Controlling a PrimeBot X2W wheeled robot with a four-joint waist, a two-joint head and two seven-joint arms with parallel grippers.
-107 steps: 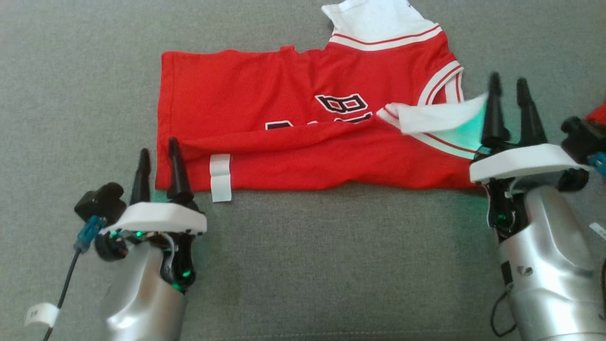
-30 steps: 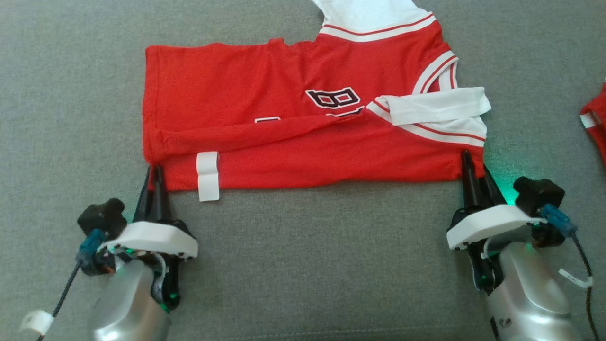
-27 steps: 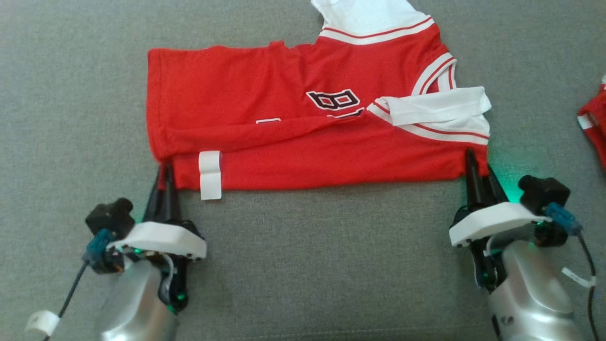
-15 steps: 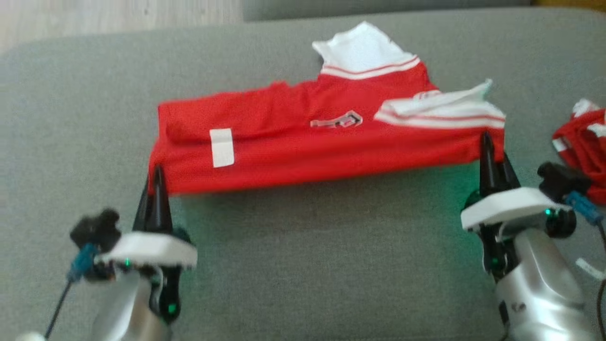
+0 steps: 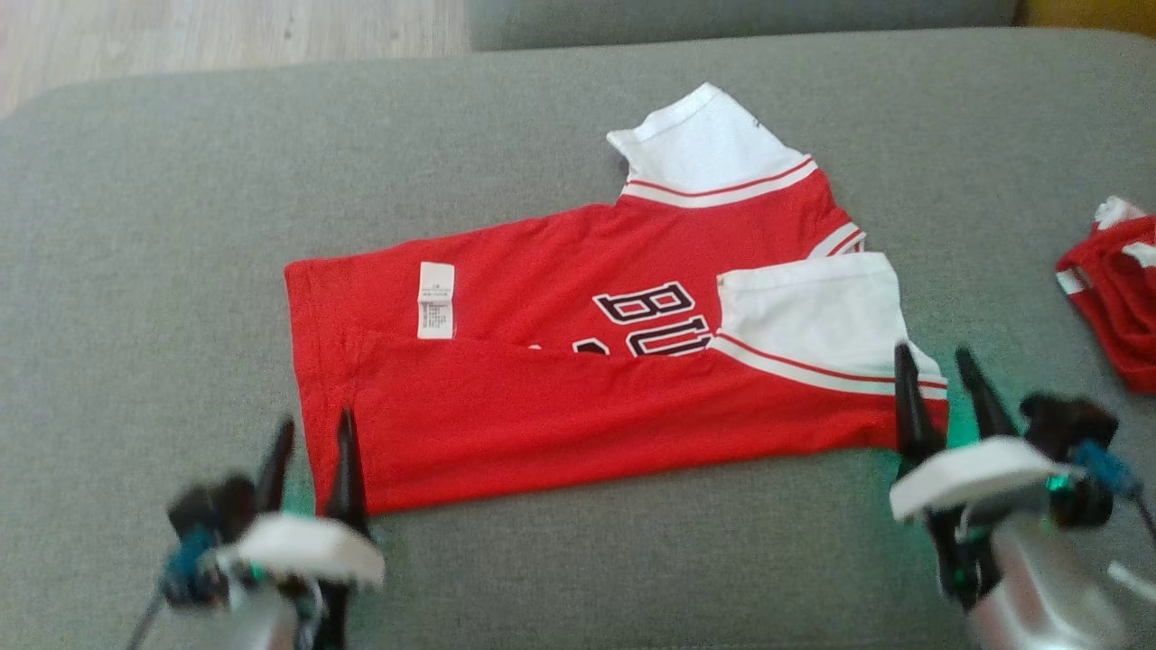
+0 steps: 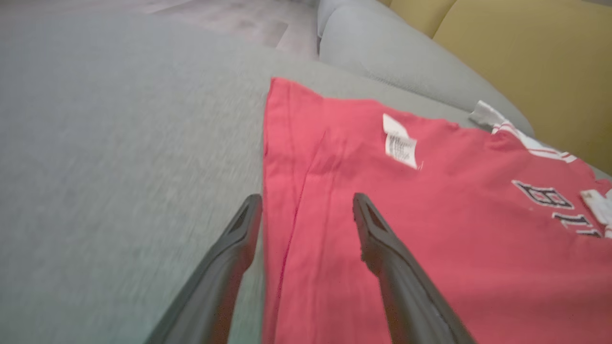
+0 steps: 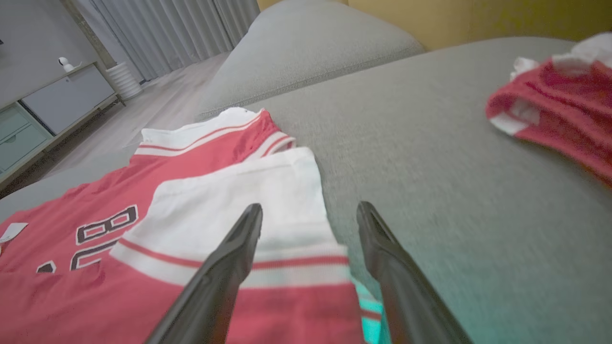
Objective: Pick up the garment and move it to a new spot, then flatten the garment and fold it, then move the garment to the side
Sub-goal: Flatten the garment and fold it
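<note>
My right gripper should next grab the jersey's white sleeve edge (image 5: 883, 303) to fold the jersey (image 5: 585, 412) into a narrow strip.
The garment (image 5: 578, 388) is a red jersey with white sleeves and dark lettering, lying partly folded on the grey couch seat (image 5: 163, 226). A white care label (image 5: 435, 300) lies near its left end. My left gripper (image 5: 312, 431) stands open over the garment's near left corner (image 6: 306, 248), with nothing held. My right gripper (image 5: 935, 366) is open at the near right corner, astride the white sleeve's edge (image 7: 287, 224). Both pairs of fingers point away from me.
A second red and white cloth (image 5: 1115, 289) lies bunched at the right edge of the seat (image 7: 550, 110). Wooden floor (image 5: 226, 36) shows beyond the couch at the top left. A grey cushion (image 7: 306, 52) and yellow backrest sit behind.
Both grippers have opened and let go of the garment's near corners. The near edge, lifted half a second ago, now lies flat. The camera view has shifted.
</note>
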